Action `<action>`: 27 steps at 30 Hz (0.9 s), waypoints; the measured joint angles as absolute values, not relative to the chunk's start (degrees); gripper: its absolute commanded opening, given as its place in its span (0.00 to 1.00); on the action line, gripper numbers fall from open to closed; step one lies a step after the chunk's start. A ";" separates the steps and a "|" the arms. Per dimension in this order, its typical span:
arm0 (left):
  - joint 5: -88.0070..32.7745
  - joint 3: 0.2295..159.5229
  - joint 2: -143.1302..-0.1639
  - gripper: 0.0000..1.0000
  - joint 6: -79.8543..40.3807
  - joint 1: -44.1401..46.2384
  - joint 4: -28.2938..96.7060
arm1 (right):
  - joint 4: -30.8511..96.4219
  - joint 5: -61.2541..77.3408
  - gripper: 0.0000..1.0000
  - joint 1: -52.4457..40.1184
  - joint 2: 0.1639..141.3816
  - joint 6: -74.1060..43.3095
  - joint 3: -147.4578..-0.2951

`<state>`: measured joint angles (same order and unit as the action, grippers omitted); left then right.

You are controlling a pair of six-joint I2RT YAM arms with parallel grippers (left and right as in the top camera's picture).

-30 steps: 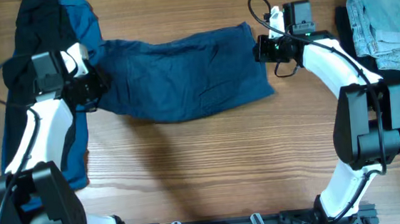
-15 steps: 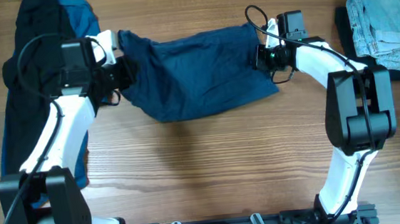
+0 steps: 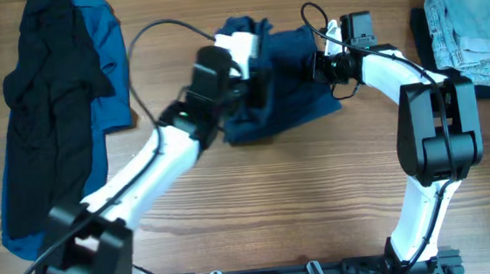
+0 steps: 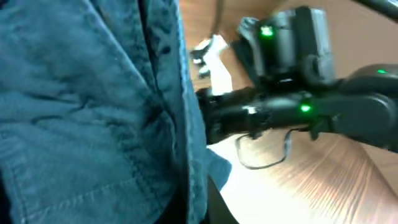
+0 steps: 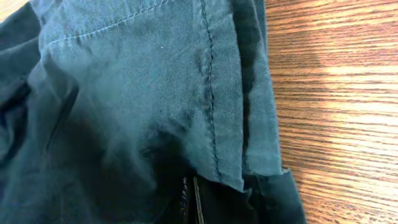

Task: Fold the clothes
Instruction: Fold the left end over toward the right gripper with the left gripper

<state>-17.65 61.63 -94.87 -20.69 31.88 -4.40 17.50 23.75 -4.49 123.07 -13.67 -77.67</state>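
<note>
I should keep holding the shorts' flap (image 3: 247, 119) (image 4: 93, 112) with my left gripper and lower it about 3 cm first, then let go. The flap stands upright and leaves the lower layer beside it uncovered.
The dark navy shorts (image 3: 290, 98) lie bunched at the top middle of the table, their left end doubled over toward the right. My left gripper (image 3: 256, 82) is shut on that left end and holds it over the middle of the garment. In the left wrist view the fabric (image 4: 81, 112) fills the left side and hangs from the fingers (image 4: 199, 208). My right gripper (image 3: 316, 66) is shut on the shorts' right edge. In the right wrist view the hem (image 5: 211, 93) runs down into the jaws (image 5: 189, 199).
A black garment (image 3: 50, 108) lies on a brighter blue one (image 3: 108, 43) at the far left. Pale denim (image 3: 473, 23) sits on dark cloth (image 3: 487, 90) at the top right. The right arm (image 4: 292, 109) shows close in the left wrist view. Wooden table (image 3: 277, 204).
My left arm has swung far to the right, carrying the shorts' left end across toward the right gripper. The shorts went from spread flat to doubled over. The right gripper barely moved.
</note>
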 measured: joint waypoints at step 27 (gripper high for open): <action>-9.63 61.80 -105.12 1.00 -26.09 35.70 -25.71 | 28.58 30.37 0.07 1.26 97.69 -13.19 -77.71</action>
